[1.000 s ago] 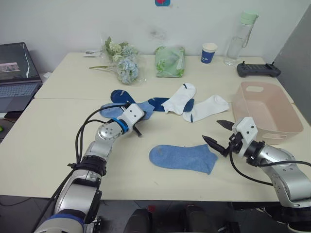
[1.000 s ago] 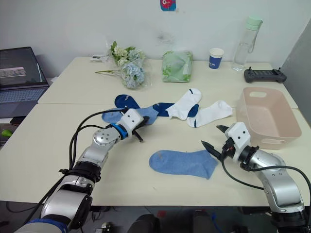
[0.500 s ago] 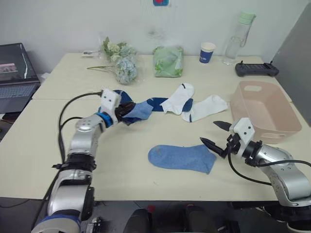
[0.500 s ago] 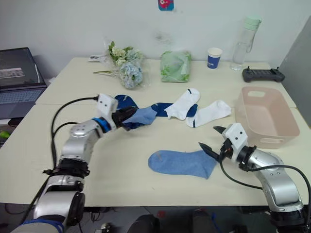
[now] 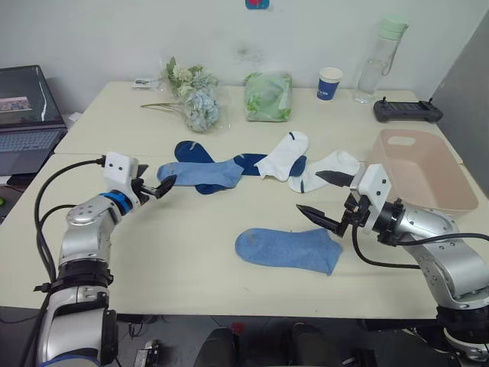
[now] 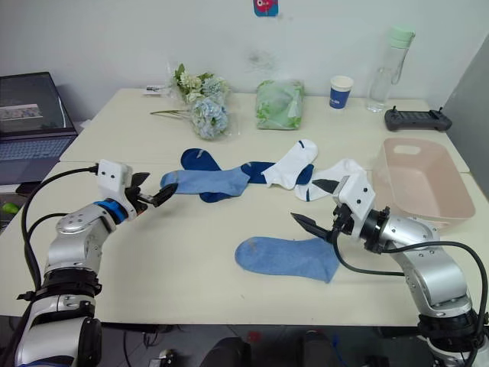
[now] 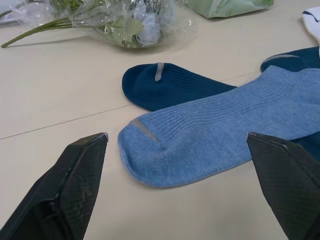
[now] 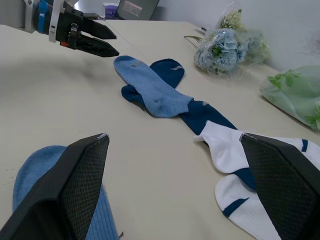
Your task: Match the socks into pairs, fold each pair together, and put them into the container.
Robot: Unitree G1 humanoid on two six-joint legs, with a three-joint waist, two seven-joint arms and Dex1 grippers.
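My left gripper grabs the second light blue sock by its cuff end [image 5: 231, 173] [image 7: 299, 92] next, to pair it with the matching sock near the table's front.
One light blue sock [image 5: 286, 248] lies flat near the table's front. A second light blue sock [image 7: 220, 130] lies stretched across two dark navy socks [image 5: 189, 151] [image 5: 252, 162]. Two white socks [image 5: 283, 153] [image 5: 328, 167] with a thin navy stripe near the toe lie to their right. My left gripper [image 5: 160, 188] is open just left of the second blue sock's toe, holding nothing. Just beyond the front sock's cuff end, my right gripper [image 5: 309, 191] is open and empty above the table. The pink container [image 5: 420, 168] stands at the right with nothing in it.
Along the table's back stand a wrapped flower bouquet [image 5: 195, 103], a green cloth bundle [image 5: 267, 97], a blue paper cup [image 5: 329, 83], a clear bottle [image 5: 374, 65] and a black controller [image 5: 407, 111]. A laptop [image 5: 23, 115] sits on a table at the far left.
My left gripper opened, let go of the light blue sock and drew back to the left. That sock now lies stretched out over the navy ones. My right gripper shifted slightly left, still open.
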